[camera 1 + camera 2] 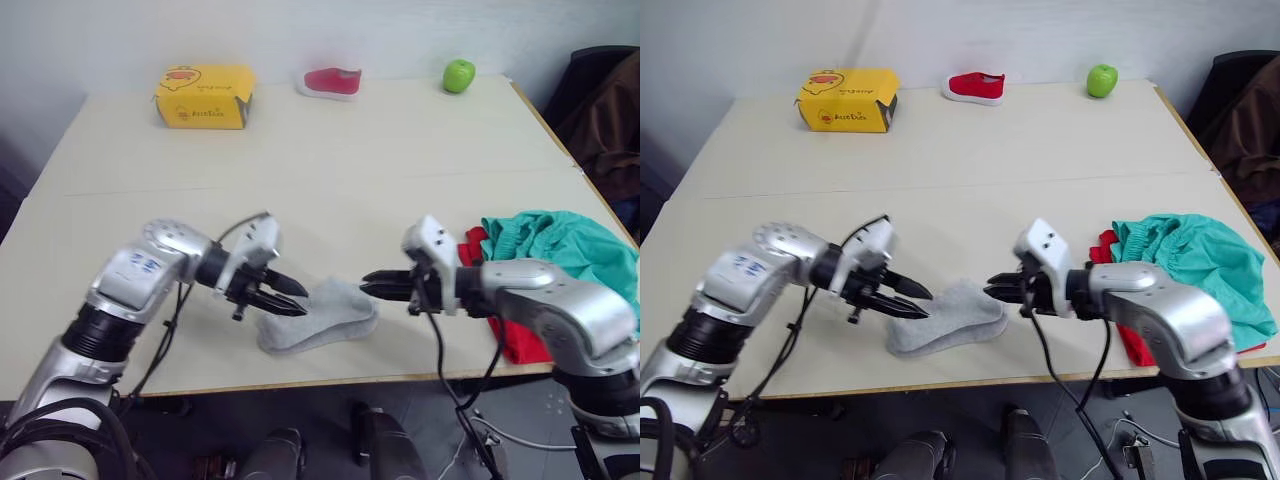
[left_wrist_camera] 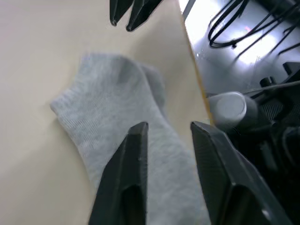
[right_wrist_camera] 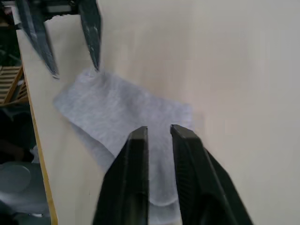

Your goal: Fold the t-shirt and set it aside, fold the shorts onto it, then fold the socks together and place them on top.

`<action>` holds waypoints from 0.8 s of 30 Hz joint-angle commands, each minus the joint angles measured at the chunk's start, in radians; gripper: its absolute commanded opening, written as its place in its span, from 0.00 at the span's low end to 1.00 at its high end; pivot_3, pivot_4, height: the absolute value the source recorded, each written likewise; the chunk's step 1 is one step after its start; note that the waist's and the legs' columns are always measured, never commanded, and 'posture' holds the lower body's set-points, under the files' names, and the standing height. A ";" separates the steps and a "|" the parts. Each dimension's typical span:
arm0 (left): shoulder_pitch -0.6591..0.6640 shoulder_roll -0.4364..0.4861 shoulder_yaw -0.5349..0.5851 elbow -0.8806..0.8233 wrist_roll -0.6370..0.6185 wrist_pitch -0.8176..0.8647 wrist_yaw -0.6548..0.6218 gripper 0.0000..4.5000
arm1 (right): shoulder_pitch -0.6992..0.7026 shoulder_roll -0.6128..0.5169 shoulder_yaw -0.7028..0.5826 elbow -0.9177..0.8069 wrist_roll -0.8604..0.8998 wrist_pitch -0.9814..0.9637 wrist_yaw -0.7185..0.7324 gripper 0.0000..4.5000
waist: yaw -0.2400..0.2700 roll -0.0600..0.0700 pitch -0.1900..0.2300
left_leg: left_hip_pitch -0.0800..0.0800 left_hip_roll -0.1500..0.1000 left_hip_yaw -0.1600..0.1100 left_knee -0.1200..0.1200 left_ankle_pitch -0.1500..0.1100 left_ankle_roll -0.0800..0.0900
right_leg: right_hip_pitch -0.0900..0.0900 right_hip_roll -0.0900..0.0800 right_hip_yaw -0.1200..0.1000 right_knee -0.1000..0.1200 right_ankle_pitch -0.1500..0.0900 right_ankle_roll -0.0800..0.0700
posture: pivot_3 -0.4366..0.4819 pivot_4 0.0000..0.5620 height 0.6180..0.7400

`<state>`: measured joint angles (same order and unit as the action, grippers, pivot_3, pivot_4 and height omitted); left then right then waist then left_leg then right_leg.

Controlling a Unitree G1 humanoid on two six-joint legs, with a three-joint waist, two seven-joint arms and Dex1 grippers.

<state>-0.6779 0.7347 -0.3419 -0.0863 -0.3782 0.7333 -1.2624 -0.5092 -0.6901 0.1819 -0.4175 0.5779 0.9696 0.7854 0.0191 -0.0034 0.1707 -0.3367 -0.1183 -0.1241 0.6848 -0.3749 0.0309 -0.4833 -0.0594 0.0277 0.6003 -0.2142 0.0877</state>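
Note:
My left gripper will fold the socks together. For that, it will next take the grey socks by their rounded toe end (image 1: 278, 334) (image 2: 168, 187).
The light grey socks (image 1: 322, 316) lie stacked together near the table's front edge, between my two grippers. My left gripper (image 1: 303, 300) is open, its fingertips over the socks' left end; the left wrist view shows its fingers (image 2: 136, 140) spread above the grey knit (image 2: 108, 108). My right gripper (image 1: 364, 285) points at the socks' right end with a narrow gap between its fingers and nothing in it (image 3: 159, 129). The teal shorts (image 1: 560, 245) lie bunched on the red t-shirt (image 1: 515, 340) at the table's right front corner, beside my right arm.
Along the table's far edge stand a yellow box (image 1: 203, 97), a small red-and-white shoe (image 1: 332, 82) and a green apple (image 1: 459, 75). A dark garment (image 1: 610, 110) hangs beyond the right edge. The table's front edge (image 1: 330, 382) runs just below the socks.

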 commanded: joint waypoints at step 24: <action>0.197 0.144 0.103 -0.123 0.047 -0.112 -0.011 0.00 | 0.068 -0.009 0.138 0.187 -0.286 -0.327 0.141 0.00 | 0.008 -0.003 -0.008 | 0.005 0.000 0.000 0.000 0.000 0.000 | 0.004 0.000 0.001 0.000 0.000 0.000 | 0.48 0.27 1.00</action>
<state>-0.4760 0.8735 -0.2951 -0.1599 -0.2752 0.5862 -1.2622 -0.4532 -0.6975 0.3575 -0.2118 0.2669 0.5937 0.9264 0.0275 -0.0061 0.1632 -0.3332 -0.1182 -0.1243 0.6852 -0.3749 0.0310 -0.4796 -0.0596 0.0282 0.6006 -0.2143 0.0875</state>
